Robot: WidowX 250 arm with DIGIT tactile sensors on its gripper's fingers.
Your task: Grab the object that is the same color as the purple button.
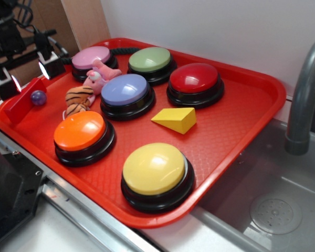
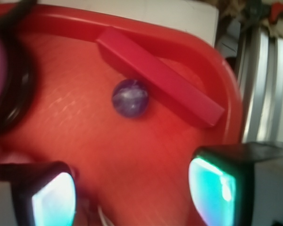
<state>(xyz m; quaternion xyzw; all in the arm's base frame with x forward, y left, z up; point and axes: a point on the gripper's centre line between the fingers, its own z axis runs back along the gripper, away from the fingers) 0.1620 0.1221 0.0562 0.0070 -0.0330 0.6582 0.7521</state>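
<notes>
The purple ball (image 1: 38,97) lies ahead of my fingers, with red tray between them, so my gripper should first lower about 4 cm and move about 3 cm across toward the ball, and only then close on it.
The object, a tiny glossy purple ball (image 1: 38,97) (image 2: 130,97), lies on the red tray (image 1: 236,121) (image 2: 85,141) in its far left corner, right beside a red bar (image 1: 24,101) (image 2: 160,75). The purple button (image 1: 125,90) sits near the tray's middle. My gripper (image 1: 29,74) (image 2: 132,195) hangs just above the ball at the far left, open, with nothing between its fingers (image 2: 54,197). In the wrist view the ball sits ahead of the jaws, roughly centred between them.
Pink (image 1: 91,58), green (image 1: 149,59), dark red (image 1: 194,79), orange (image 1: 79,131) and yellow (image 1: 154,168) buttons stand on the tray. A pink plush toy (image 1: 97,77), a striped plush (image 1: 79,97) and a yellow wedge (image 1: 176,119) lie among them. A grey faucet (image 1: 304,94) rises over the sink at right.
</notes>
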